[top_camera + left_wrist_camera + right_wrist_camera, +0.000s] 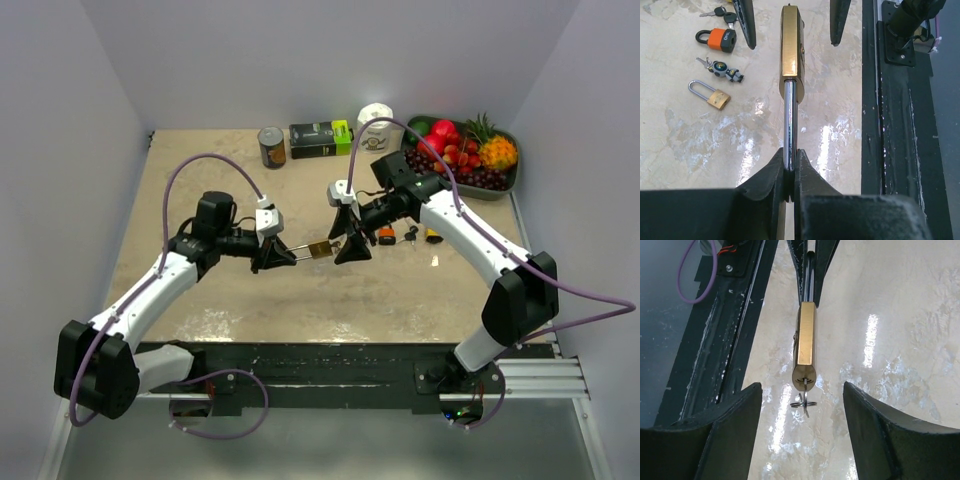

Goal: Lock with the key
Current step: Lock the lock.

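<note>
My right gripper closes on the key next, since in the right wrist view its fingers reach past the key's ring to the padlock's keyhole end.
A brass padlock [319,249] hangs in the air above the table, between the two arms. My left gripper [789,165] is shut on its steel shackle [790,120], and the brass body [791,45] points away from it. A small key [804,386] with a wire ring sits in the keyhole at the padlock's [805,340] free end. My right gripper [802,386] is open, one finger on each side of the key end, touching neither the key nor the lock. In the top view it [347,250] faces the left gripper [280,256].
On the table by the right arm lie an orange padlock [720,39], a small brass padlock [715,96], a key bunch with a charm [722,70] and black-headed keys [722,12]. At the back stand a can [271,146], a dark box [320,138], a white container [377,125] and a fruit tray [510,182].
</note>
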`<state>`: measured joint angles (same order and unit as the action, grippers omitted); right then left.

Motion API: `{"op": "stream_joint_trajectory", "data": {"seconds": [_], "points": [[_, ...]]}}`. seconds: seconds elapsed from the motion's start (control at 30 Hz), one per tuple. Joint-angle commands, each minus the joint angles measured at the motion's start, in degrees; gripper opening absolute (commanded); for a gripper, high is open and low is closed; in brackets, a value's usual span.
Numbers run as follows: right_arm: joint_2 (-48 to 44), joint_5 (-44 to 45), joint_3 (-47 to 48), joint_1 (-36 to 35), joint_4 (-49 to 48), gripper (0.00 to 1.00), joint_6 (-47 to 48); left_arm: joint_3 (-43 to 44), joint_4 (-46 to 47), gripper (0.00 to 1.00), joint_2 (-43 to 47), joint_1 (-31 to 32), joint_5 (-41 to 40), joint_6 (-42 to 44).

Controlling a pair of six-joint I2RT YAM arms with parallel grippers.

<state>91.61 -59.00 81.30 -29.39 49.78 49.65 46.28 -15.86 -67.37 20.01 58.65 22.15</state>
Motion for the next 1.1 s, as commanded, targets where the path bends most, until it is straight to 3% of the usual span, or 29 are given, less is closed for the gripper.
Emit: {"op": "stream_joint_trajectory", "data": {"seconds": [0.0,0.1,0.23,0.5,0.6,0.63,0.83,1.07], "points": [[-0.03,-0.32,1.67,0.21,1.82,0.68,1.6,3.81,1.97,0.0,0.84,-0.23,4.19,3.95],[0.14,-0.76,1.24,0.21,0.15,0.64,0.1,4.34,1.53,0.0,0.32,-0.23,4.28,4.48],[-0.03,-0.59,0.44,0.03,-0.91,0.5,-1.04,4.69,0.57,0.0,-0.47,-0.23,4.28,5.44],[-0.21,1.17,0.18,0.12,-1.79,0.31,-1.92,4.61,-2.59,0.0,-1.0,-0.23,3.49,8.6],[-0.56,3.27,-0.87,0.21,-3.37,0.11,-2.45,4.26,-3.04,0.0,-1.27,-0.23,2.96,9.05],[-0.65,3.89,-1.14,0.21,-3.55,0.0,-2.36,4.26,-2.95,0.0,-1.18,-0.32,2.96,8.96],[-0.91,6.35,-2.19,0.64,-3.72,0.0,-2.19,3.11,-4.44,0.0,-1.18,-2.95,2.96,9.75],[0.76,6.71,-1.94,4.33,-5.3,0.0,-3.32,1.53,-10.85,0.0,-0.65,-7.26,2.34,16.68]]}}
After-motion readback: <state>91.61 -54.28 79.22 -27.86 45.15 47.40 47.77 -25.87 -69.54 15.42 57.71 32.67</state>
